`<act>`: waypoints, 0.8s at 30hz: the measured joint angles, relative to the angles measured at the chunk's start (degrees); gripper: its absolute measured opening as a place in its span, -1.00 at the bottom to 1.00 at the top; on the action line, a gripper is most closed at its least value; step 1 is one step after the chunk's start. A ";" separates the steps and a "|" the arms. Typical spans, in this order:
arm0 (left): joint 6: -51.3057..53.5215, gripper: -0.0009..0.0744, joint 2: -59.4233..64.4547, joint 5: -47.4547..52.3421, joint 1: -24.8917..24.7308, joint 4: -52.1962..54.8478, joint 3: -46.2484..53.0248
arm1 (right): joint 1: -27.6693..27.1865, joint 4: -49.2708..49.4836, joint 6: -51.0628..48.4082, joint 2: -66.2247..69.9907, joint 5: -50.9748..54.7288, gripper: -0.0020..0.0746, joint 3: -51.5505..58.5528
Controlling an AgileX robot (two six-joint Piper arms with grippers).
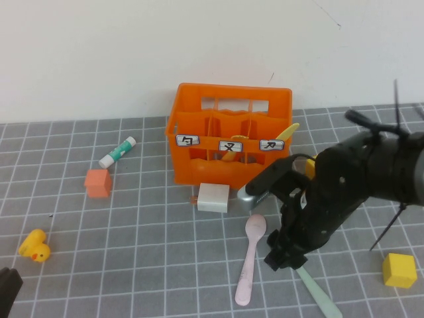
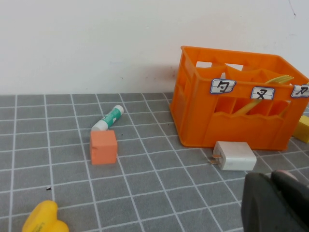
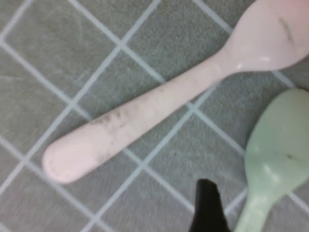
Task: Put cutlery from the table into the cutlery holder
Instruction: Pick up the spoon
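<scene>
The long green spoon with its big bowl [image 3: 281,145] at one end comes next. I need to grab it with my right gripper by the neck [image 3: 258,205] beside the bowl.
The orange cutlery holder [image 1: 228,132] stands at the back of the grey gridded table [image 1: 132,265]. A yellow knife [image 1: 287,132] and a yellow fork [image 1: 229,154] lean inside it. A pale pink spoon [image 1: 248,262] lies in front of it, and a mint-green spoon [image 1: 318,295] lies just right of that, its bowl under my right arm. My right gripper [image 1: 281,255] hangs low over both spoons and is open. In the right wrist view one black fingertip [image 3: 206,198] stands alone beside the green spoon [image 3: 275,154], holding nothing. My left gripper [image 1: 8,288] is shut and empty at the near left corner.
A white charger plug [image 1: 213,197] lies against the holder's front. An orange cube [image 1: 98,183] and a white-and-green tube [image 1: 117,152] sit to the left. There is a yellow duck [image 1: 34,246] at near left and a yellow cube [image 1: 399,270] at near right.
</scene>
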 joint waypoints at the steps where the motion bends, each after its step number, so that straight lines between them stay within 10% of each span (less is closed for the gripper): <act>1: 0.16 -0.98 0.00 0.00 0.00 0.00 0.00 | 0.00 0.03 0.00 0.67 -0.58 0.21 0.00; 24: 0.21 -0.98 0.00 0.00 0.00 -0.18 0.00 | -0.12 -1.75 0.00 5.38 -6.39 0.21 -0.33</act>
